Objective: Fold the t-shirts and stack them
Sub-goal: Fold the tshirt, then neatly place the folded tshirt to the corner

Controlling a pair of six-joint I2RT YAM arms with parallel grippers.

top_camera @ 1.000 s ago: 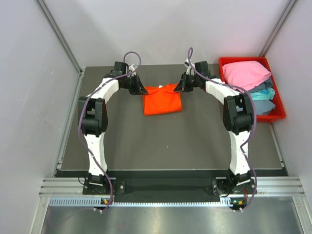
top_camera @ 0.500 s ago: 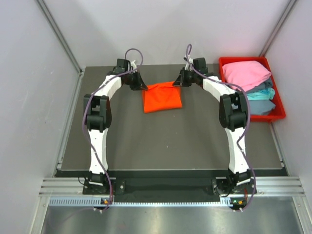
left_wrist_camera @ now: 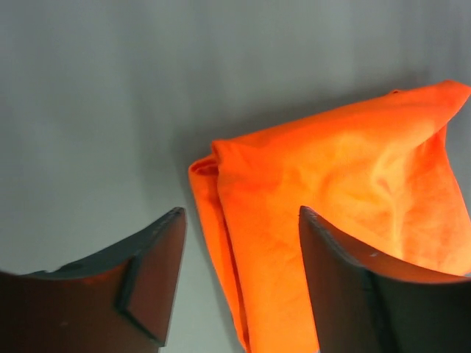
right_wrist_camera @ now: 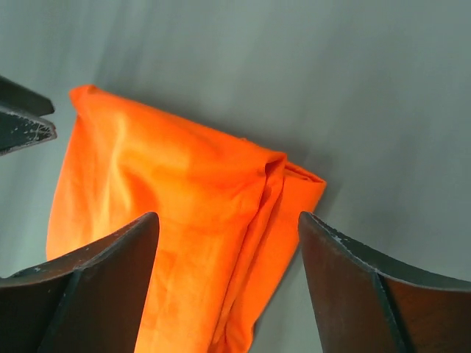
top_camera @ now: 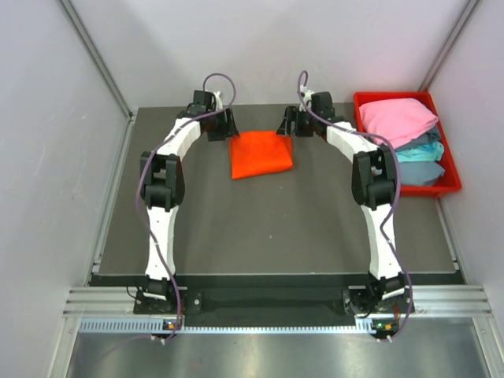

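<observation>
My left gripper should next grab the folded orange t-shirt by its layered side edge about halfway along that edge and slide it flat for stacking.
A folded bright orange t-shirt (top_camera: 261,154) lies flat on the dark table at the back centre. My left gripper (top_camera: 228,134) hangs over its far left corner, jaws open, nothing gripped. In the left wrist view the orange t-shirt (left_wrist_camera: 346,220) lies below and between the spread fingers (left_wrist_camera: 158,272). My right gripper (top_camera: 285,128) is over the far right corner, also open. The right wrist view shows the orange t-shirt (right_wrist_camera: 176,220) lying loose between its fingers (right_wrist_camera: 346,287). Pink (top_camera: 398,118), teal and grey-blue t-shirts (top_camera: 421,153) are piled in the bin.
A red plastic bin (top_camera: 449,185) stands at the back right of the table, holding the piled shirts. Grey walls close in the table on the left, back and right. The left gripper's finger shows at the left edge of the right wrist view.
Both grippers have let go of the orange t-shirt's far edge and opened. The shirt's upper part has been laid down, so it lies as a flat folded square.
</observation>
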